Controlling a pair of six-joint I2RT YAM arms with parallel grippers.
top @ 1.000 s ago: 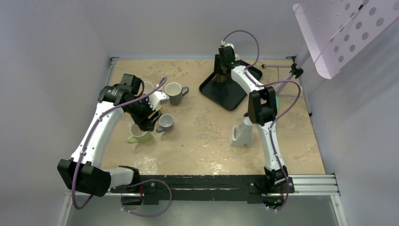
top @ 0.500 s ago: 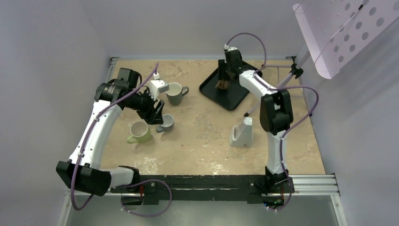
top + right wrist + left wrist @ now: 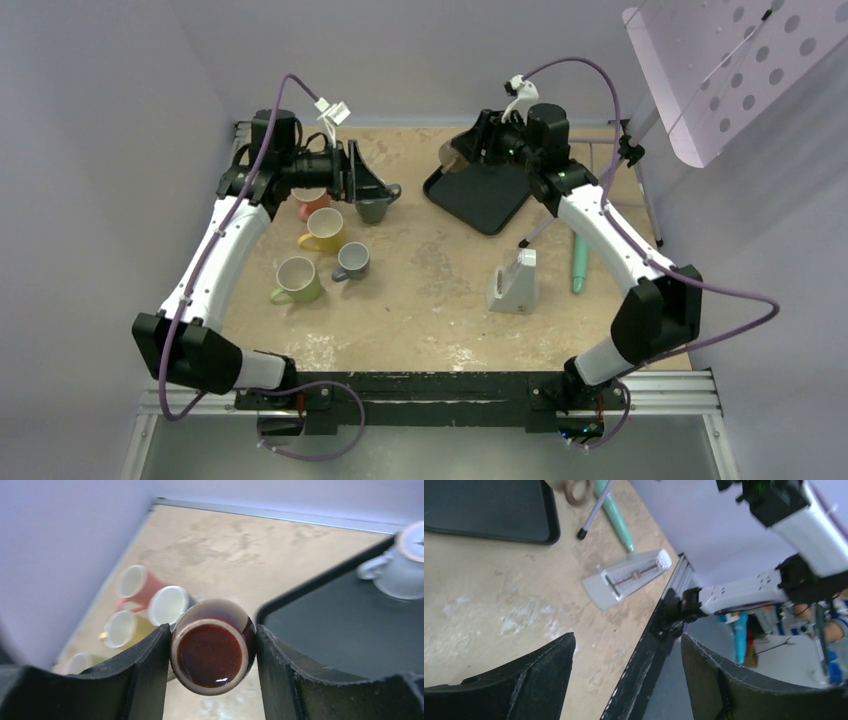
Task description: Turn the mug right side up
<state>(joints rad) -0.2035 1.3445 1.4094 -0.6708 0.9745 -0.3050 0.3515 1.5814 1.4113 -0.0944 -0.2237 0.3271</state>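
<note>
The brown mug's rim [image 3: 445, 157] at the mug's end away from my right gripper is the part my left gripper should grab next. Then I will turn the mug upright.
The mug [image 3: 212, 647] is brown and glossy. It is clamped sideways between my right gripper's [image 3: 212, 652] two black fingers, one round end facing the wrist camera. From above, the mug [image 3: 452, 157] hangs over the left edge of the black tray [image 3: 480, 200], off the surface, with the right gripper [image 3: 462, 155] shut on it. My left gripper [image 3: 383, 185] hovers raised above the grey-green mug [image 3: 375, 208]. In the left wrist view the left gripper [image 3: 624, 655] stands open with nothing between its fingers [image 3: 549, 675].
At the left stand a red mug [image 3: 312, 203], a yellow mug [image 3: 325, 232], a small grey mug [image 3: 352, 261] and a green mug [image 3: 297, 282], mouths up. A pale mug [image 3: 400, 565] sits on the tray. A grey wedge-shaped device [image 3: 515, 282] and a teal pen [image 3: 579, 262] lie right of centre.
The right arm lifted the brown mug off the tray and turned it sideways towards the left. The left arm rose and pulled back from the mugs, its jaws widening.
</note>
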